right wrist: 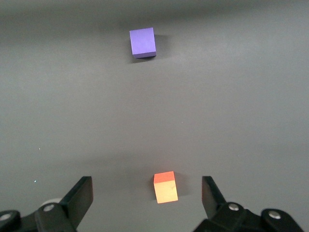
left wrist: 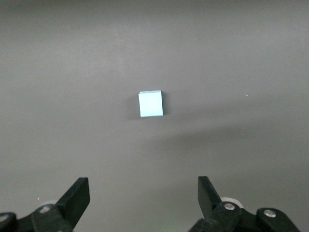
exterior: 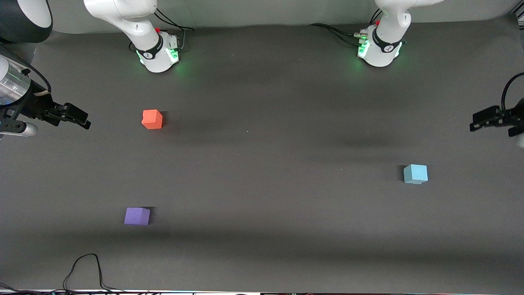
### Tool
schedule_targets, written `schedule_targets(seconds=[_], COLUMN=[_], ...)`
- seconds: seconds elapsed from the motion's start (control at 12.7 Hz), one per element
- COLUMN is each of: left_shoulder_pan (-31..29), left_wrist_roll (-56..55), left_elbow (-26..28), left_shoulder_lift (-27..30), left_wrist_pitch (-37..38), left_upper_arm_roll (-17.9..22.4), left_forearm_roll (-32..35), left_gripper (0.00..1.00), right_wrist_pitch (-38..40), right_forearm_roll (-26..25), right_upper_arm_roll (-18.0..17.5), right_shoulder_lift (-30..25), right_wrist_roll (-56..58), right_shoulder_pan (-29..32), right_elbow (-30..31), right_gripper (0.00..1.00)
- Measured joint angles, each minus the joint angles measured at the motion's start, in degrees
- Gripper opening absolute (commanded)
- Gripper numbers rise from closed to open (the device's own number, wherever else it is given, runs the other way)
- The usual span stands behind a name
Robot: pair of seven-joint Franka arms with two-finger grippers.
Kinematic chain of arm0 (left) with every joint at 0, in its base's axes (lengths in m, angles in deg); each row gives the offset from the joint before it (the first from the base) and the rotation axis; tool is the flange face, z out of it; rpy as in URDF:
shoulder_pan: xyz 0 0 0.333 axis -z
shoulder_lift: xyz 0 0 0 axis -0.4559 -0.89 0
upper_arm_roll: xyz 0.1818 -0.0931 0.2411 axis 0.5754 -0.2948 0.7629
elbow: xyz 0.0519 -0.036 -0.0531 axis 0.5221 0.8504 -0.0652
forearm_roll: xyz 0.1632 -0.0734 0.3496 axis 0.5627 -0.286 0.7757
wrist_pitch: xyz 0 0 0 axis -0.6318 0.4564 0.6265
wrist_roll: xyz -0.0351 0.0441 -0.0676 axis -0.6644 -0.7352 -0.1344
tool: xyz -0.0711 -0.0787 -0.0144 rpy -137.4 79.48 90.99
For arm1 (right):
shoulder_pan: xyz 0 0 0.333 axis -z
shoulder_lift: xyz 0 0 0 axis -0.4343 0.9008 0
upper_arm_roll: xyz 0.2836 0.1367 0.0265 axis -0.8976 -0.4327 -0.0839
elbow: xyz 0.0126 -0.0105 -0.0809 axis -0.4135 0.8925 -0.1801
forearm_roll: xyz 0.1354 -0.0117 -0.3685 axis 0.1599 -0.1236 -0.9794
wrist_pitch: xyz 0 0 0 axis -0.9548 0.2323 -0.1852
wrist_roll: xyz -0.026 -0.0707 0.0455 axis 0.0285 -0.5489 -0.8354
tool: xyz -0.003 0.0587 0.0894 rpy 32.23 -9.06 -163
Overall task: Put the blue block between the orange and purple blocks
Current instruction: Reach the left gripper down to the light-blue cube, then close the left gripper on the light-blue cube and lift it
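My left gripper grabs the light blue block (exterior: 415, 173) by its sides next, to place it between the orange and purple blocks.
The light blue block (exterior: 415, 173) lies on the dark mat toward the left arm's end of the table. The orange block (exterior: 152, 119) and the purple block (exterior: 137, 216) lie toward the right arm's end, with the purple one nearer the front camera and a wide gap of bare mat between them. My left gripper (exterior: 475, 122) hangs open and empty above the mat at its end of the table. Its wrist view shows the blue block (left wrist: 150, 104) well ahead of the open gripper (left wrist: 144, 193). My right gripper (exterior: 82, 118) also hangs open and empty. In its wrist view the orange block (right wrist: 165, 187) lies below and the purple block (right wrist: 143, 42) farther off.
The two arm bases (exterior: 159, 55) (exterior: 378, 49) stand at the mat's edge farthest from the front camera. A black cable (exterior: 84, 266) loops onto the mat at the edge nearest that camera, toward the right arm's end. The dark rounded shape at that end is part of my right arm.
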Motion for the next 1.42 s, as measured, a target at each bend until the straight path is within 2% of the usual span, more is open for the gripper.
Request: schedule_targets(seconds=[0.32, 0.63, 0.87, 1.03, 1.42], left_shoulder_pan=[0.0, 0.0, 0.0, 0.0, 0.1], left_wrist_roll=[0.0, 0.0, 0.0, 0.0, 0.0], left_elbow=[1.4, 4.2, 12.7, 18.4, 22.9], left_shoulder_lift=[-9.9, -19.2, -21.0, -21.0, -21.0], left_wrist_pitch=[-9.8, -23.1, -35.8, -41.1, -42.2], left_upper_arm_roll=[-0.2, -0.3, -0.3, -0.3, -0.4], left_forearm_roll=[0.0, 0.0, 0.0, 0.0, 0.0], left_gripper=[1.0, 1.0, 1.0, 1.0, 1.0], right_wrist_pitch=[0.0, 0.0, 0.0, 0.1, 0.2], right_forearm_roll=[0.0, 0.0, 0.0, 0.0, 0.0], right_upper_arm_roll=[0.0, 0.0, 0.1, 0.1, 1.0], right_shoulder_lift=[-0.1, -0.3, -0.3, -0.3, -1.1], right_wrist_roll=[0.0, 0.0, 0.0, 0.0, 0.2], right_shoulder_pan=[0.0, 0.0, 0.0, 0.0, 0.0], right_elbow=[0.0, 0.0, 0.1, 0.1, 0.6], right_gripper=[1.0, 1.0, 1.0, 1.0, 1.0])
